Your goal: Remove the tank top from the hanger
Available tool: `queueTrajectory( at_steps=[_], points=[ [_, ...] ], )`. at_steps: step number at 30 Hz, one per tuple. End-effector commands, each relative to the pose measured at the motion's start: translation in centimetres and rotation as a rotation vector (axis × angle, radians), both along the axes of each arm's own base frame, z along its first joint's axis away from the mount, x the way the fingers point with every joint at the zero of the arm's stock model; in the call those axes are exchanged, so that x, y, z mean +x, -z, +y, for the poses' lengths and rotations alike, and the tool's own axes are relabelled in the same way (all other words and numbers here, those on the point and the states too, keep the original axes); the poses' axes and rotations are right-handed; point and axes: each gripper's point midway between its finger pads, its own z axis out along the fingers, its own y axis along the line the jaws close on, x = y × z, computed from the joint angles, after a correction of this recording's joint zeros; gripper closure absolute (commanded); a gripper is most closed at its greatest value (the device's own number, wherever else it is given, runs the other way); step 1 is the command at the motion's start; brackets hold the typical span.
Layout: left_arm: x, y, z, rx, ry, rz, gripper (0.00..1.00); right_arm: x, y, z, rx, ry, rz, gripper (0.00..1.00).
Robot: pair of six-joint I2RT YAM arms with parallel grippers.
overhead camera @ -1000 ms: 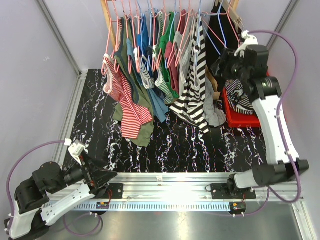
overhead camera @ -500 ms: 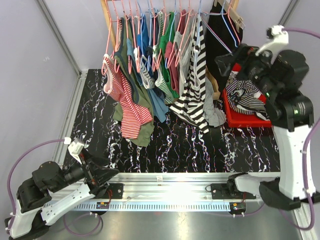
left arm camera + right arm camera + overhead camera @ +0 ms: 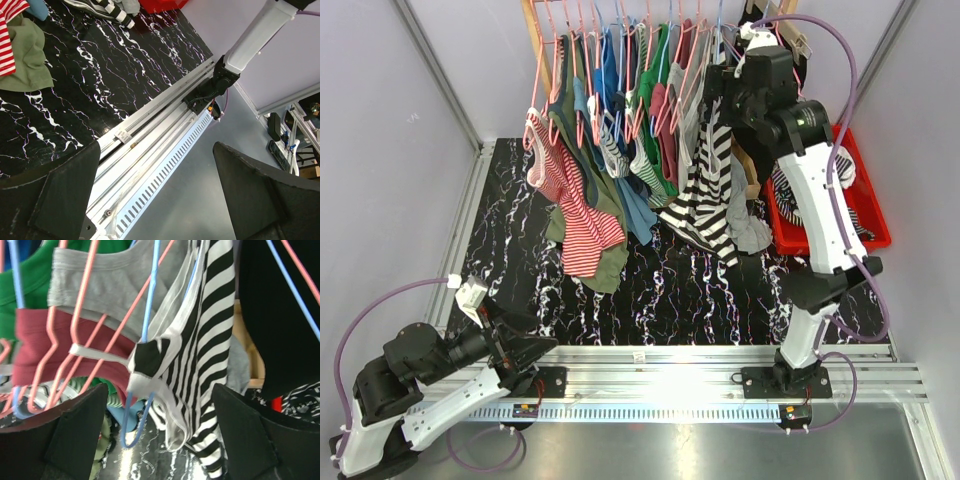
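The tank top's strap is draped at the blue hanger's near end. My right gripper needs to grab that end together with the strap next, so the hanger's other end stays free for removing the tank top.
A black-and-white striped tank top hangs on a blue hanger on the rack, right of centre. In the right wrist view the tank top fills the middle, its strap draped over the blue hanger. My right gripper is raised at the rack by the top's upper part. It is open, its jaws wide on either side of the strap and hanger loop, not touching them. My left gripper is low at the near left, open and empty above the rail.
Several other tops hang on pink and blue hangers along the wooden rack, among them a red-striped one. A red bin holding a striped garment stands at the right. The floor is black marble.
My right arm has swung left and up from over the red bin to the rack, and now faces the striped tank top. The left arm has stayed still.
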Motion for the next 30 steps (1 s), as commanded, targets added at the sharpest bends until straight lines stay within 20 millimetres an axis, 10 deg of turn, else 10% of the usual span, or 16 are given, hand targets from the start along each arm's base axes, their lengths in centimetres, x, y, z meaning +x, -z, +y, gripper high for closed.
queueTrajectory(
  at_steps=[1,11,30],
  points=[
    [-0.5,-1.7,0.5,-0.072,0.004,-0.041,0.01,0.4,-1.7,-1.2,-0.061,0.043,-0.055,0.1],
    [-0.6,-1.7,0.9,-0.079,-0.003,-0.039,0.01,0.8,-2.5,-1.3,-0.064,0.033,-0.104,1.0],
    [-0.5,-2.2,0.7,-0.08,0.001,-0.051,0.01,-6.3,-12.9,-5.2,0.05,-0.013,-0.435,1.0]
  ],
)
